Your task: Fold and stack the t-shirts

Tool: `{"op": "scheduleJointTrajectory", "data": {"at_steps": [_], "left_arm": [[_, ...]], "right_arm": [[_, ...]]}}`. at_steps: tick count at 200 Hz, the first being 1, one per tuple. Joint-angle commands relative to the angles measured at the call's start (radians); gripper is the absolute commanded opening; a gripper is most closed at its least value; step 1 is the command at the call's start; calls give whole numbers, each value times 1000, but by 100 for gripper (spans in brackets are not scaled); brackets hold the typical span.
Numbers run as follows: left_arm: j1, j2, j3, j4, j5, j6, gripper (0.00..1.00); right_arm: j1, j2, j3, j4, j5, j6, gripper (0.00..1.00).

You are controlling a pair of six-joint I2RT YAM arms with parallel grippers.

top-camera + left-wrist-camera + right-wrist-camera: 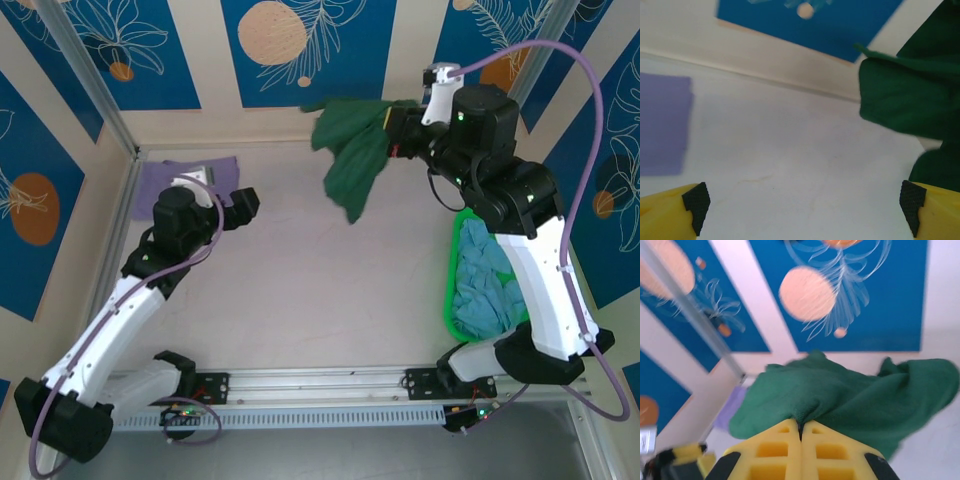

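Observation:
My right gripper needs to keep holding the green t-shirt [352,155], which is bunched close to the back wall, and should move down about 6 cm before letting go. The green t-shirt would end up in a heap at the back of the table if I opened my right gripper now.
A dark green t-shirt [352,155] hangs bunched in the air over the back of the table, and my right gripper [396,132] is shut on a fold of it. In the right wrist view the yellow jaws [800,426] press together on the green cloth [840,395]. A lavender t-shirt [190,178] lies folded flat at the back left corner. My left gripper [246,204] hovers just right of it, open, with bare table between its fingers [802,200]. The lavender t-shirt [662,125] and the green t-shirt [905,95] both show in the left wrist view.
A bright green basket [449,280] at the right edge holds light blue t-shirts [487,285]. Patterned blue and cream walls close the back and both sides. A metal rail [320,385] carrying the arm bases runs along the near edge.

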State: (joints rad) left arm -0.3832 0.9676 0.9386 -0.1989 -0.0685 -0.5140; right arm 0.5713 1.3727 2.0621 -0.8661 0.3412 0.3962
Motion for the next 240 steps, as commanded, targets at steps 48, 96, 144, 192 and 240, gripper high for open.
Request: {"op": "scheduleJointTrajectory", "data": {"at_steps": [48, 96, 144, 192, 240], "left_arm": [[-8, 37, 46, -198, -338, 15, 100], [-9, 233, 146, -306, -136, 7, 97], [-10, 454, 202, -427, 29, -108, 77], [-16, 277, -62, -379, -61, -356, 67], [-10, 289, -249, -240, 5, -353, 67]], "right_arm": [[-180, 289, -255, -121, -87, 136, 71], [-219, 55, -744, 148, -274, 224, 79], [28, -85, -1052, 229, -500, 216, 70], [359, -100, -1238, 351, -402, 318, 67], [479, 127, -1154, 265, -253, 400, 71]]}}
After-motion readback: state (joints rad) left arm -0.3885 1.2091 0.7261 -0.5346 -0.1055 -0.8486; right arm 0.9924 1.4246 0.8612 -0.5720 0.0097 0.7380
